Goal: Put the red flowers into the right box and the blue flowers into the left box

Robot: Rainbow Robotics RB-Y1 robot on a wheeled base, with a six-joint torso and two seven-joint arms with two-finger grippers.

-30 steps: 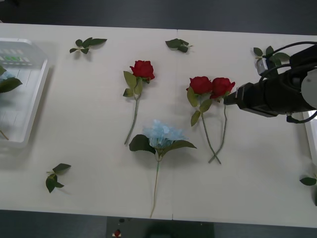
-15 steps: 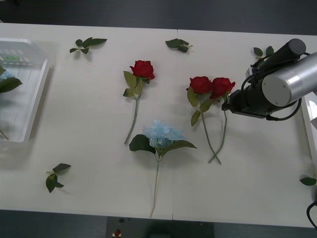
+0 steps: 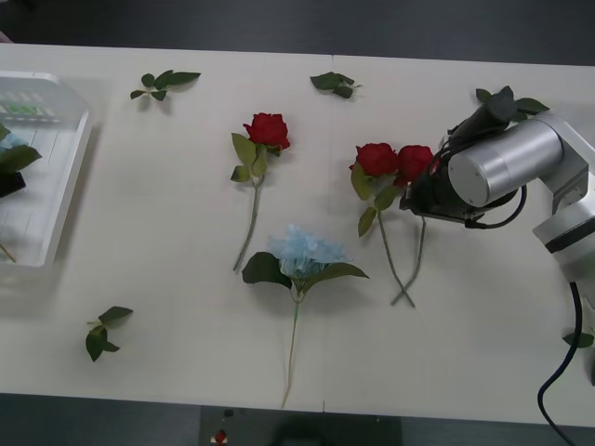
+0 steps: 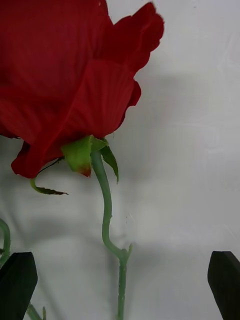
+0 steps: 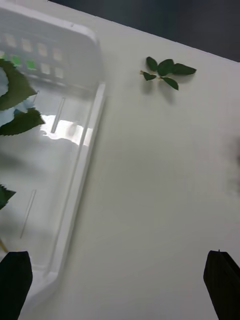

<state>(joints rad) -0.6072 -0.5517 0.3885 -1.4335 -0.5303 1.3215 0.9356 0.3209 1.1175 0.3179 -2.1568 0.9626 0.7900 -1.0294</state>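
My right gripper is going to grab the rightmost rose by its thin green stem next, so the rose's red head (image 4: 69, 85) stays free on the way into the right box.
Three red flowers lie on the table: one rose (image 3: 268, 130) in the middle and a pair (image 3: 376, 159), (image 3: 415, 163) with crossed stems. My right gripper (image 4: 121, 287) is open over the rightmost rose (image 4: 70, 85), its black fingertips (image 4: 225, 282) on either side of the thin stem (image 4: 106, 210) just below the head. One blue flower (image 3: 302, 251) lies near the table's front. My left gripper (image 5: 117, 285) hangs open above the rim of the left box (image 5: 82, 150), which holds blue flowers with big leaves (image 5: 17, 105). The right box is out of view.
Loose green leaf sprigs lie at the back left (image 3: 165, 84), back middle (image 3: 335, 84), front left (image 3: 104, 333) and behind the right arm (image 3: 507, 98). The right arm's silver wrist (image 3: 493, 167) covers the table's right side.
The right arm has swung its wrist round and moved left onto the rightmost rose. The flowers have not moved.
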